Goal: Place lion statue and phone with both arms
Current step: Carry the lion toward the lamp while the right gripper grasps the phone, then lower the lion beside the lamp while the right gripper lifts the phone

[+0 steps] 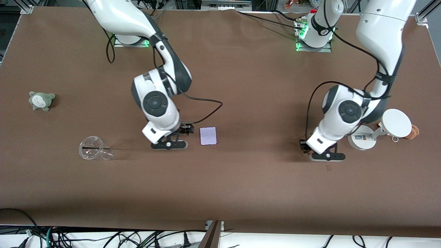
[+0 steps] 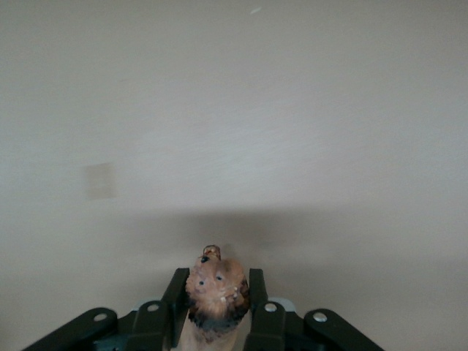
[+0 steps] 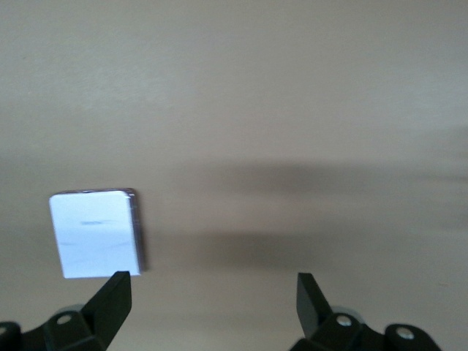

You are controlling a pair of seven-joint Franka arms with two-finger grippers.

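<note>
The left gripper will keep its hold on the lion statue [image 2: 216,291] for now. The statue is still above the tabletop's shadowed patch [image 2: 227,227], and the gripper should move about 5 cm toward the lamp and lower about 4 cm before it's time to let go.
The lion statue [image 2: 216,291], a small reddish-brown figurine with a dark mane, sits between the fingers of my left gripper [image 2: 216,307], which is shut on it. In the front view the left gripper [image 1: 326,156] hangs low over bare table beside the white stand, and its hand mostly hides the statue. The phone [image 1: 208,135], a flat pale lavender rectangle, lies flat on the table. My right gripper [image 1: 169,143] is low beside it, toward the right arm's end. In the right wrist view the right gripper [image 3: 212,292] is open and empty, and the phone [image 3: 95,234] lies just off one fingertip [image 3: 115,289].
A white round-based stand [image 1: 361,141] with a disc [image 1: 396,123] stands beside the left gripper, with a tan-orange plush [image 1: 414,131] partly hidden by the disc. A clear plastic cup [image 1: 92,148] lies near the right gripper. A grey-green plush [image 1: 41,100] sits toward the right arm's end.
</note>
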